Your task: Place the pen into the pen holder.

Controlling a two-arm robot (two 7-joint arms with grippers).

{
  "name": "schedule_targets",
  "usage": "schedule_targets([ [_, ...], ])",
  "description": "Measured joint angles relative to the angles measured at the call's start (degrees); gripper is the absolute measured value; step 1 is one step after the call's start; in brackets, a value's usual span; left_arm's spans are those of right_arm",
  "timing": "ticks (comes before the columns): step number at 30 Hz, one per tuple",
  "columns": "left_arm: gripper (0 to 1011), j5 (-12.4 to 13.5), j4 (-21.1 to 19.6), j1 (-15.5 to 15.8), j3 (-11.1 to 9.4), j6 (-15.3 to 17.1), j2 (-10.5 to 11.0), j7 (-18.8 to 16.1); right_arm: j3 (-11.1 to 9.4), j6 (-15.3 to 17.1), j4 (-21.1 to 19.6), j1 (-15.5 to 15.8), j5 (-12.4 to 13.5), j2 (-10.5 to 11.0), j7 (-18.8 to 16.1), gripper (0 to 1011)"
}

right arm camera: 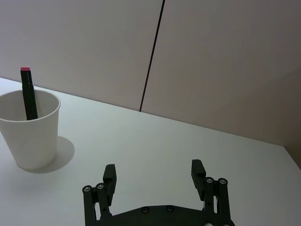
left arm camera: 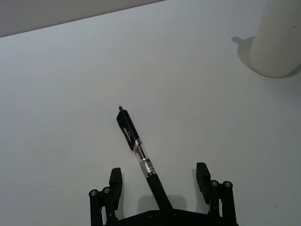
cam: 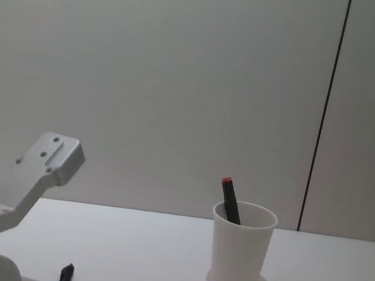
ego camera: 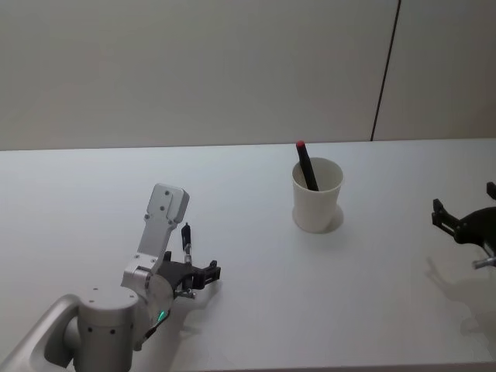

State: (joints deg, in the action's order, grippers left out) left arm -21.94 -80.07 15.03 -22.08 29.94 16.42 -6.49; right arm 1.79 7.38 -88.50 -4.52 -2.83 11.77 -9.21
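I should place the pen into the pen holder [left arm camera: 278, 40] next, so I should take the pen by its black grip section [left arm camera: 159, 191] with my left gripper.
A black pen [left arm camera: 138, 151] with a clear middle section lies flat on the white table [ego camera: 256, 302]. My left gripper [left arm camera: 160, 176] is open and low over it, one finger on each side of the pen's near end, not closed on it. In the head view the pen [ego camera: 186, 239] pokes out beyond the left gripper [ego camera: 199, 273] at the near left. The pen holder [ego camera: 317, 197], a white paper cup, stands upright at mid-table, well to the right of the pen. My right gripper [right arm camera: 154, 172] hovers open and empty at the far right [ego camera: 463, 222].
A black marker with a red end [ego camera: 305, 165] leans inside the cup [right arm camera: 30, 130], sticking out above the rim. Bare tabletop lies between the pen and the cup [left arm camera: 276, 42]. A grey wall with a dark vertical seam [cam: 326, 112] stands behind the table.
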Motion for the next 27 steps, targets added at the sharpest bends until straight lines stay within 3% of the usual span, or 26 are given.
schedule_targets([
  [8, 889, 0.0, 0.3, 0.0, 0.1, 0.5, -0.3, -0.2, 0.0, 0.0, 0.0, 0.0, 0.0, 0.0, 0.0, 1001],
  [13, 755, 0.0, 0.3, 0.0, 0.1, 0.9, -0.5, -0.7, 0.0, 0.0, 0.0, 0.0, 0.0, 0.0, 0.0, 1001],
  [15, 651, 0.0, 0.3, -0.1, 0.1, 1.1, -0.6, -0.9, 0.0, 0.0, 0.0, 0.0, 0.0, 0.0, 0.0, 1001],
  [19, 557, 0.0, 0.3, -0.2, 0.1, 1.4, -0.8, -1.4, 0.0, 0.0, 0.0, 0.0, 0.0, 0.0, 0.0, 1001],
  [20, 487, 0.0, 0.3, -0.3, 0.1, 1.6, -0.8, -1.6, 0.0, 0.0, 0.0, 0.0, 0.0, 0.0, 0.0, 1001],
  [23, 425, 0.1, 0.2, -0.4, 0.1, 1.7, -1.0, -2.0, 0.0, 0.0, 0.0, 0.0, 0.0, 0.0, 0.0, 1001],
  [27, 266, 0.2, 0.1, -0.5, 0.1, 2.0, -1.1, -2.3, 0.0, 0.0, 0.0, 0.0, 0.0, 0.0, 0.0, 1001],
])
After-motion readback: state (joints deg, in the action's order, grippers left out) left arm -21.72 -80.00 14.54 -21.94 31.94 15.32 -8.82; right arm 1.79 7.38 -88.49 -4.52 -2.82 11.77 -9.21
